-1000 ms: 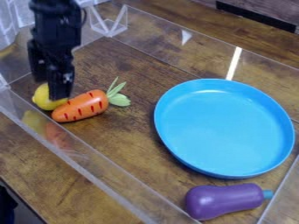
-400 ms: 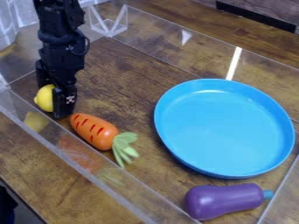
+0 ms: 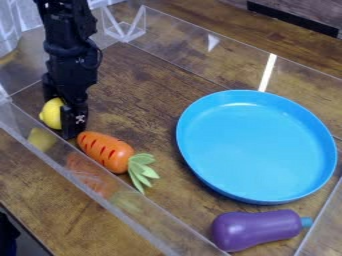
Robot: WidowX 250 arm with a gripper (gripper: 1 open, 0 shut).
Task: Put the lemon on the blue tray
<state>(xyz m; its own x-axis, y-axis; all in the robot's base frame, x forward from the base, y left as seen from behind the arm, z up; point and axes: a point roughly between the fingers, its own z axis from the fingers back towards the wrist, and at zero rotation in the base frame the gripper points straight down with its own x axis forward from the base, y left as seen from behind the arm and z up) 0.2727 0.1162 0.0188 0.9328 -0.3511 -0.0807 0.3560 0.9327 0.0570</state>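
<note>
My gripper closes on the lemon next, since its dark fingers reach down beside the yellow lemon, level with its sides.
The lemon, small and yellow, lies at the left of the wooden table close to the clear wall. My black gripper points down at it with its jaws open. One dark fingertip stands just right of the lemon and the rest of the hand covers the fruit's upper right side. The jaws have not closed on anything. The blue tray, a large round plate with a raised rim, sits empty on the right, well away from the gripper.
An orange carrot with green leaves lies just below and right of the lemon. A purple eggplant rests at the front right. A low clear plastic wall runs along the front edge.
The gripper has come down onto the lemon. The carrot has been shoved from beside the lemon toward the front, its leaves now pointing down and right. In the last half second little moved.
</note>
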